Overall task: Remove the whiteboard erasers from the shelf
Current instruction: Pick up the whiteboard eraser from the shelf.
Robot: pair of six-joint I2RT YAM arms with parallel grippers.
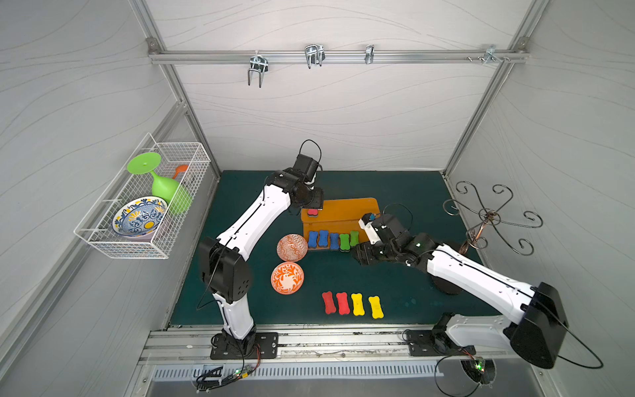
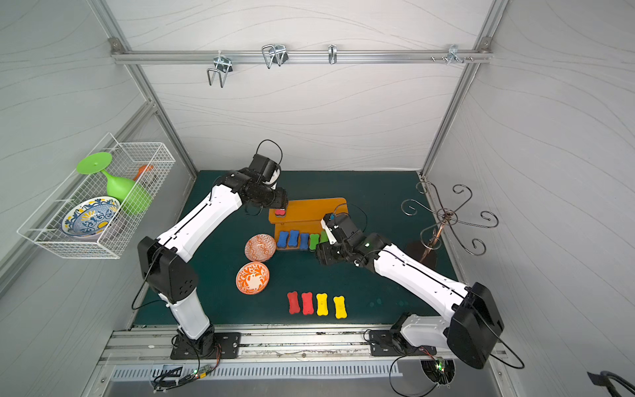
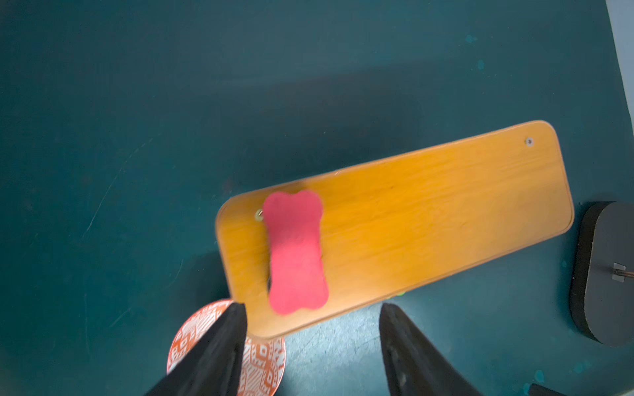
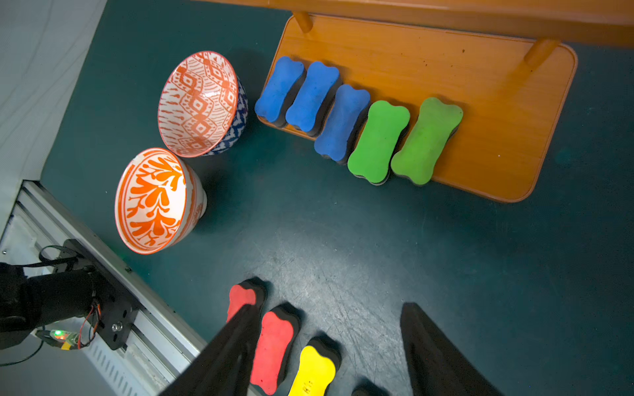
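My left gripper grips the eraser's narrow middle by the long sides next, to lift the red eraser off the shelf point(image 1: 347, 211) and lay it flat.
The orange-brown shelf point(image 1: 347, 211) point(image 2: 309, 209) stands mid-mat. One red eraser point(image 1: 312, 213) point(image 3: 295, 253) lies at the left end of its top board point(image 3: 429, 219). Three blue erasers point(image 1: 323, 238) point(image 4: 310, 97) and two green erasers point(image 1: 344, 240) point(image 4: 379, 140) line the lower board point(image 4: 480, 113). Two red erasers point(image 1: 335, 303) point(image 4: 274, 349) and two yellow erasers point(image 1: 366, 305) point(image 4: 314, 372) lie in a row on the mat near the front. My left gripper point(image 1: 313, 206) point(image 3: 314, 308) hovers open above the red eraser, holding nothing. My right gripper point(image 1: 355, 249) point(image 4: 329, 308) is open and empty beside the lower board's right end.
Two orange patterned bowls point(image 1: 292, 247) point(image 1: 287, 277) sit just left of the shelf. A white wire basket point(image 1: 144, 206) on the left wall holds a green glass and a blue bowl. A curly metal hook stand point(image 1: 488, 220) rises at the right, its dark base point(image 3: 603, 271) near the shelf.
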